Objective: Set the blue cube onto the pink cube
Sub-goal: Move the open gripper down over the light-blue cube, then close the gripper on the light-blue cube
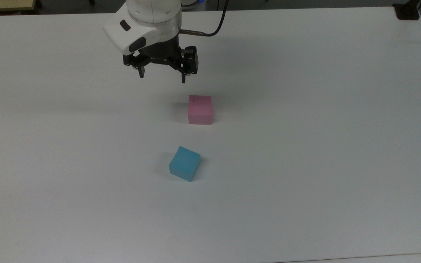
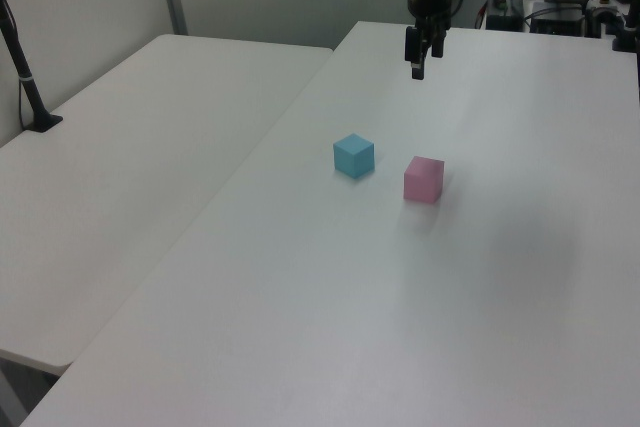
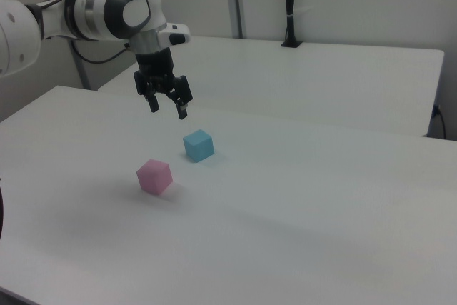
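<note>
The robot's gripper next needs to grab the blue cube by its two opposite sides to put the blue cube (image 2: 354, 155) on the pink cube (image 2: 424, 179).
The blue cube (image 1: 185, 163) (image 2: 354, 155) (image 3: 198, 145) rests on the white table, turned at an angle. The pink cube (image 1: 200, 109) (image 2: 424, 179) (image 3: 155, 176) stands apart from it, with a tiny dark mark near its top far edge. My gripper (image 1: 162, 78) (image 2: 417, 72) (image 3: 168, 110) hangs open and empty in the air, above the table beyond the pink cube in the top view, toward the top view's upper left of it. Nothing is between its fingers.
A black cable (image 1: 214, 25) runs from the arm's wrist. A second white table (image 2: 140, 137) adjoins on the left view's left, with a black post (image 2: 25, 77) on it. A dark clamp (image 1: 407, 11) sits at the top view's upper right corner.
</note>
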